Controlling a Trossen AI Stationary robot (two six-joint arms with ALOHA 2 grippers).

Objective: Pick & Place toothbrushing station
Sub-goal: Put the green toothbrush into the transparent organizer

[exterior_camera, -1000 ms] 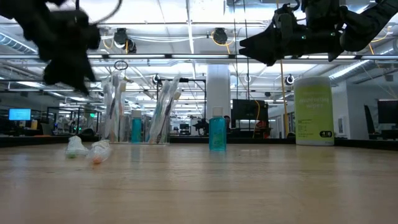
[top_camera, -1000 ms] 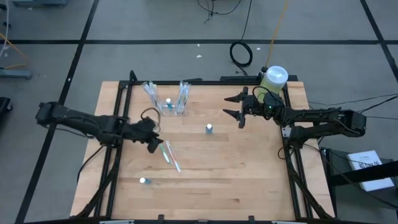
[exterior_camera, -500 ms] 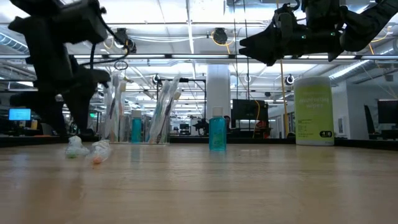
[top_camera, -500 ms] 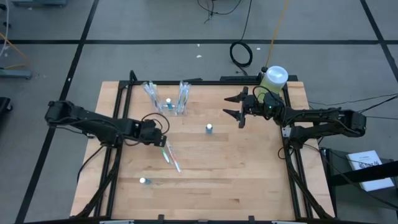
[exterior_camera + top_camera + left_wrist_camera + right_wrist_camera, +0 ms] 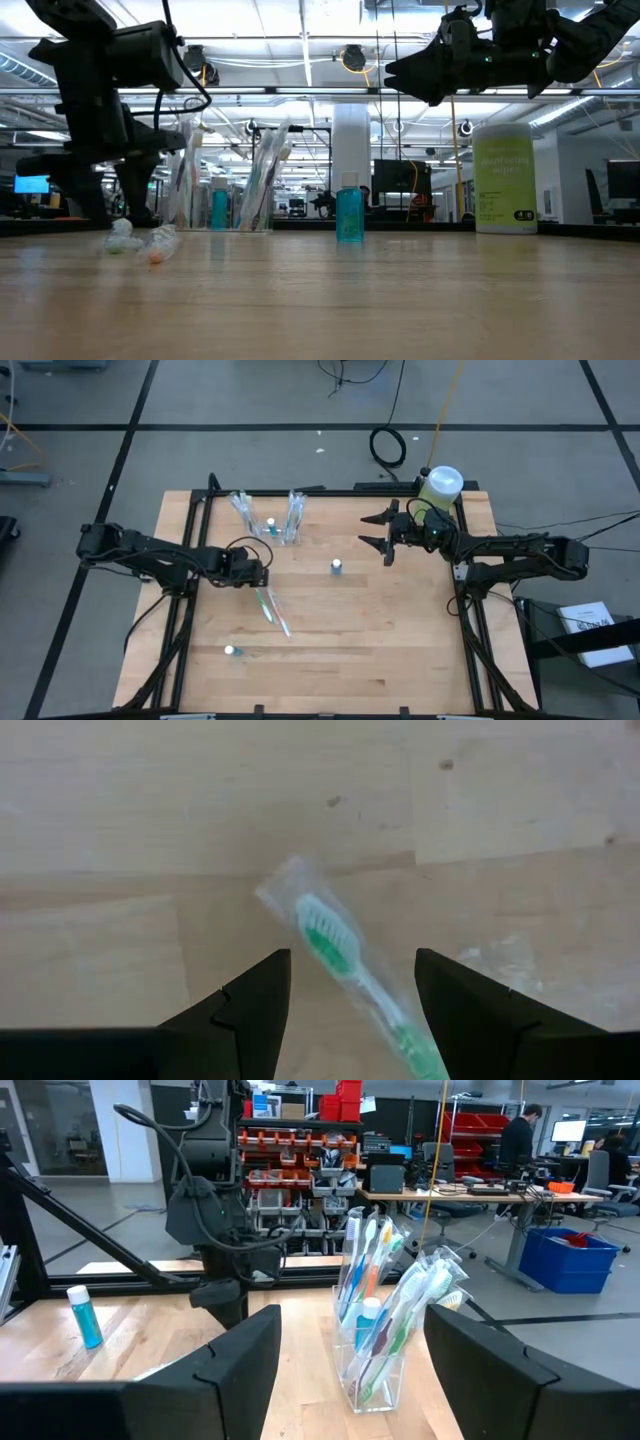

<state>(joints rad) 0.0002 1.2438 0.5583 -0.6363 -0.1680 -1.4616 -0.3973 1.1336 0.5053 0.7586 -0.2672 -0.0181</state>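
The green toothbrush is lying on the wood, and my fingers are still above its brush head (image 5: 330, 935). It isn't time to close yet: my left gripper needs to go down first and then close on the toothbrush.
The toothbrushing station (image 5: 270, 522) is a clear holder with toothbrushes standing in it; it rests upright on the table's far left part and also shows in the right wrist view (image 5: 383, 1330). Two plastic-wrapped toothbrushes (image 5: 273, 610) lie flat on the table in front of it. My left gripper (image 5: 260, 576) points down, open, just above the far end of the green one (image 5: 330, 945). Its fingers stand on either side of the brush head without touching it. My right gripper (image 5: 385, 532) waits open, raised and level, at the far right.
One small blue bottle (image 5: 337, 566) stands mid-table, another (image 5: 231, 651) near the front left. A large green bottle with a white cap (image 5: 441, 485) stands at the far right corner. Bare wood lies across the table's near right part.
My left gripper has come down toward the wrapped toothbrushes and a little toward the table's right edge. It rolled about its own axis and tipped to point downward. Its fingers have stayed open. The toothbrushes have not moved.
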